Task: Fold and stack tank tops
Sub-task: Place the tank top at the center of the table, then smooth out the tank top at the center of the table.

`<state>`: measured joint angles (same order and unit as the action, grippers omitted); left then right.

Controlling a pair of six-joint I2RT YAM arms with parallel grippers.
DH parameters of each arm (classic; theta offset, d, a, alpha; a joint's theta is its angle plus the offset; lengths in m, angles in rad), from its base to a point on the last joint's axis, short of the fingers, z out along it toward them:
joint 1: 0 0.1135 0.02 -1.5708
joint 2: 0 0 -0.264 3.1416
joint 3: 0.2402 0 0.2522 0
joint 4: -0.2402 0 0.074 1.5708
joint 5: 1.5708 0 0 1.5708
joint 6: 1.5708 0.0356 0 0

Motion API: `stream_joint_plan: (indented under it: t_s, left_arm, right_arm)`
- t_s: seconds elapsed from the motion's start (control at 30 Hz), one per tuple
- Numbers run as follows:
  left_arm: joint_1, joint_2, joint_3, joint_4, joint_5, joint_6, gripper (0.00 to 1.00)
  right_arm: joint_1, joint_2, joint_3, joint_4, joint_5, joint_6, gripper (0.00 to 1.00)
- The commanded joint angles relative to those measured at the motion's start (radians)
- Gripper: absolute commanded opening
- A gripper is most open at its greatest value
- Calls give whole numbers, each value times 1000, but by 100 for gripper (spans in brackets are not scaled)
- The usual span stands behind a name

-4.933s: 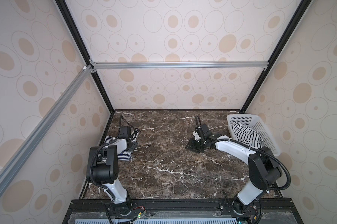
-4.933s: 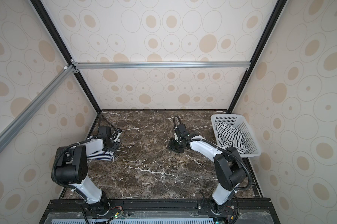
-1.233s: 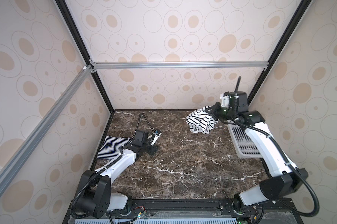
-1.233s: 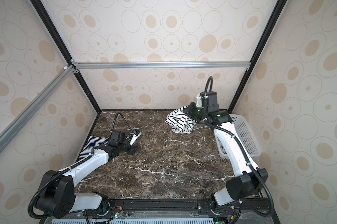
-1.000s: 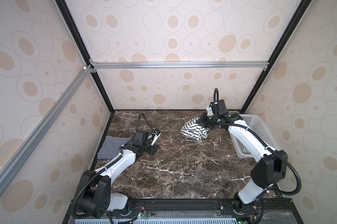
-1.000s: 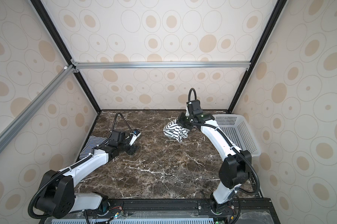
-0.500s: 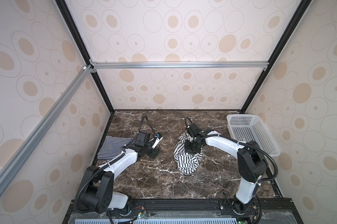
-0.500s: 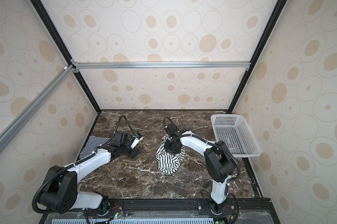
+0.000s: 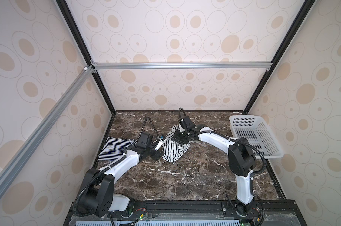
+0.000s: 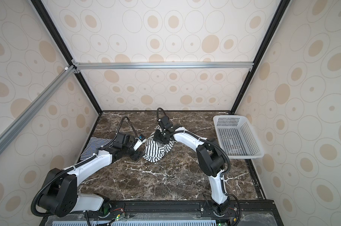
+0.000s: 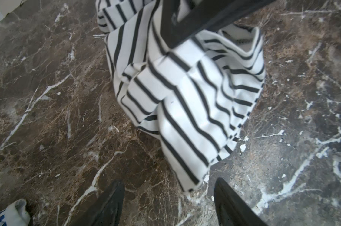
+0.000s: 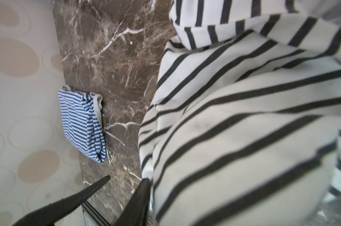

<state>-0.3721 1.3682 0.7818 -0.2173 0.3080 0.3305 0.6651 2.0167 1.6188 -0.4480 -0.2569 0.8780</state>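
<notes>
My left gripper next grabs the tank top's inward-pointing corner to spread the white tank top.
The white tank top with wide black stripes (image 9: pixel 173 147) (image 10: pixel 156 149) lies crumpled in the middle of the marble table. My right gripper (image 9: pixel 180 137) (image 12: pixel 126 179) sits low on its far part, open, with only marble between the fingers; the cloth (image 12: pixel 244 117) rests against the outer side of one finger. My left gripper (image 9: pixel 156 154) (image 11: pixel 168 195) is open just left of the heap, and a corner of the cloth (image 11: pixel 191 182) reaches toward its gap. The finely striped tank top (image 9: pixel 114 147) (image 12: pixel 81 125) lies folded by the left wall.
A white perforated basket (image 9: pixel 254 135) (image 10: pixel 237 135) stands at the right edge, nothing showing inside it. Patterned walls enclose the table on three sides. Bare marble (image 9: pixel 185 176) spreads in front of the heap.
The right arm brought the wide-striped top out of the basket onto the table's middle. The left gripper edged closer to the heap.
</notes>
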Motion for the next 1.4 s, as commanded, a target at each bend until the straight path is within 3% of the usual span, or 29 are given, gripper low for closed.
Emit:
stream_joint_plan:
  t_s: [0.0,0.23,0.4,0.6,0.7,0.9,1.0,1.17,1.37]
  left_arm:
    - [-18,-11,3,23,-22,31,73]
    - [-36,84,8,117,-187,28,73]
    - [-45,156,16,123,-179,44,74]
    - [-51,195,-5,169,-192,38,73]
    - [-51,201,3,166,-193,41,62]
    - [-51,181,5,153,-226,58,19]
    - [-51,168,8,159,-286,74,3]
    - [-51,135,23,165,-342,81,0]
    - [-51,78,30,142,-302,68,0]
  right_arm:
    - [-7,-67,-50,-55,67,-23,44]
    - [-44,-159,-181,-179,204,-80,44]
    - [-107,-194,-287,-118,148,-80,45]
    - [-110,-159,-330,-59,63,-82,45]
    - [-109,-140,-360,-9,0,-78,45]
    - [-94,-214,-424,28,-9,-72,45]
    - [-76,-253,-464,84,-43,-53,45]
    - [-34,-241,-456,102,-58,-53,45]
    - [-15,-188,-446,125,-58,-50,46]
